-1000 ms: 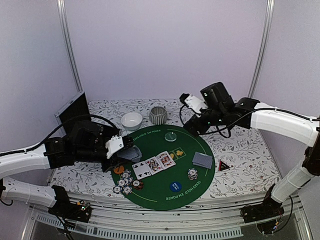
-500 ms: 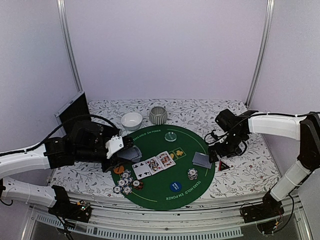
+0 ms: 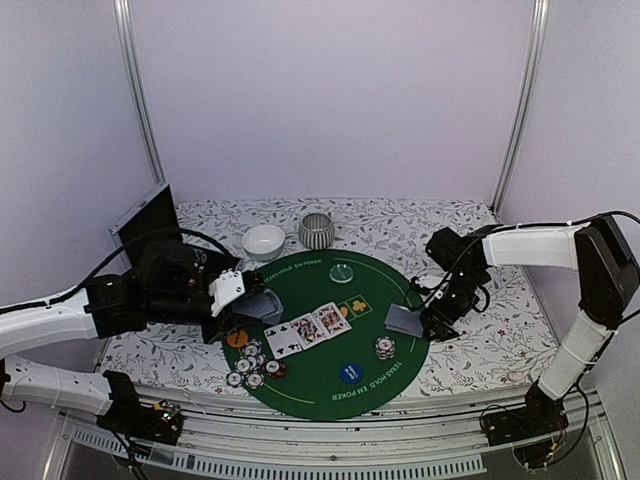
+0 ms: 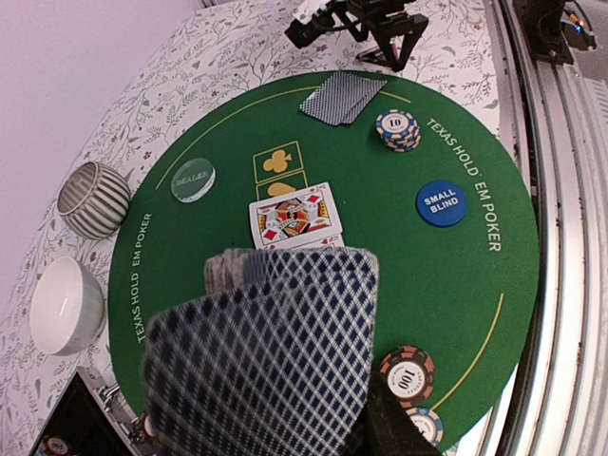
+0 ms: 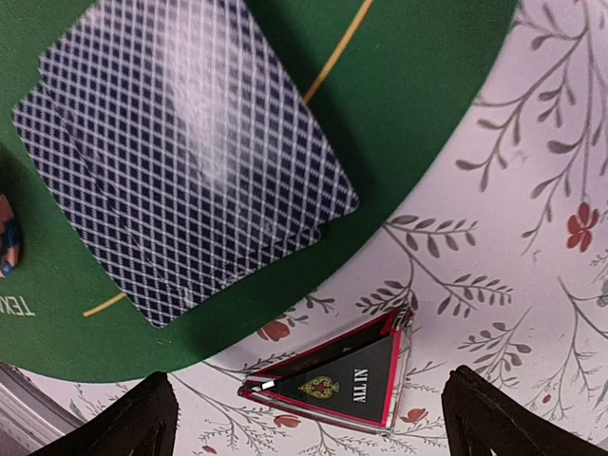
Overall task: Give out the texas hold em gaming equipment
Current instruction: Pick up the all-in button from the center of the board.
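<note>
The right gripper isn't ready to close yet: its fingers are above the cloth, so it needs to lower first and then close on the "ALL IN" triangle (image 5: pixel 337 380).
My left gripper (image 3: pixel 247 306) hovers over the left edge of the green mat (image 3: pixel 320 385) and is shut on a fanned deck of grey-blue-backed playing cards (image 4: pixel 271 351). One dark finger (image 4: pixel 391 433) shows beside the deck. My right gripper (image 5: pixel 313 404) is open and hangs low over the small red-black "ALL IN" triangle (image 5: pixel 337 380), which lies on the floral cloth between its fingers, untouched. A face-down pile of cards (image 5: pixel 185 152) lies on the mat's right edge, beside a chip stack (image 3: pixel 385 348). Face-up cards (image 3: pixel 306 328), a blue disc (image 3: pixel 350 373), an orange disc (image 3: pixel 237 340) and a pale green disc (image 3: pixel 342 271) lie on the mat.
A cluster of striped chips (image 3: pixel 252 366) sits at the mat's near left. A white bowl (image 3: pixel 264 241) and a striped grey bowl (image 3: pixel 316 231) stand behind the mat. A dark open case (image 3: pixel 145 225) stands at the far left. Metal rails run along the near table edge.
My right arm has swung from above the mat's back edge down to its right edge and now sits over the triangle, jaws wide. The left arm and its deck have not moved.
</note>
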Controlling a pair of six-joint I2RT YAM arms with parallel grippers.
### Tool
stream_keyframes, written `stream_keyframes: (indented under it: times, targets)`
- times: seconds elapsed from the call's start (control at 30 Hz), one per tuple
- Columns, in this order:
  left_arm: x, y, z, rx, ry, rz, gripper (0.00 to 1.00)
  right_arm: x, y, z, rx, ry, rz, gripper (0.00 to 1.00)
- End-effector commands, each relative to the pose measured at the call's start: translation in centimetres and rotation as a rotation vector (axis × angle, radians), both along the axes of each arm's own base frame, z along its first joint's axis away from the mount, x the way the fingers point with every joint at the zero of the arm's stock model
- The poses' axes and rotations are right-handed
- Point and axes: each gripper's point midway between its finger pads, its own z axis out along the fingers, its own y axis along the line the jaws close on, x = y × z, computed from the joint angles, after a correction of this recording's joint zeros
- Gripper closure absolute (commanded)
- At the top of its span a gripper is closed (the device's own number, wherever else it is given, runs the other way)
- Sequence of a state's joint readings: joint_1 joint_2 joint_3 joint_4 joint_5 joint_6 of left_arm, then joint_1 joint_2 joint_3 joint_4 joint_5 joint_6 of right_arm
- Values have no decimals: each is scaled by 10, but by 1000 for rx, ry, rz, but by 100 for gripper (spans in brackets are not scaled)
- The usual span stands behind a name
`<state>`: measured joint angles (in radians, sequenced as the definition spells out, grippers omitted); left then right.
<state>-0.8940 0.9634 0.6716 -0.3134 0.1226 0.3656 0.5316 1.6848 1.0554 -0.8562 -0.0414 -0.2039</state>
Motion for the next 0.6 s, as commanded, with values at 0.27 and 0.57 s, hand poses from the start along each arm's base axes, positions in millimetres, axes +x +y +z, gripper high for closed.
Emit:
stream_keyframes:
  times: [0.27, 0.57]
  targets:
    - [-1, -2, 10, -28, -13, -5, 64, -18, -17, -34, -102, 111, 37, 1]
    - [-1, -2, 8, -24, -11, -6, 63, -14, -17, -32, -110, 98, 37, 4]
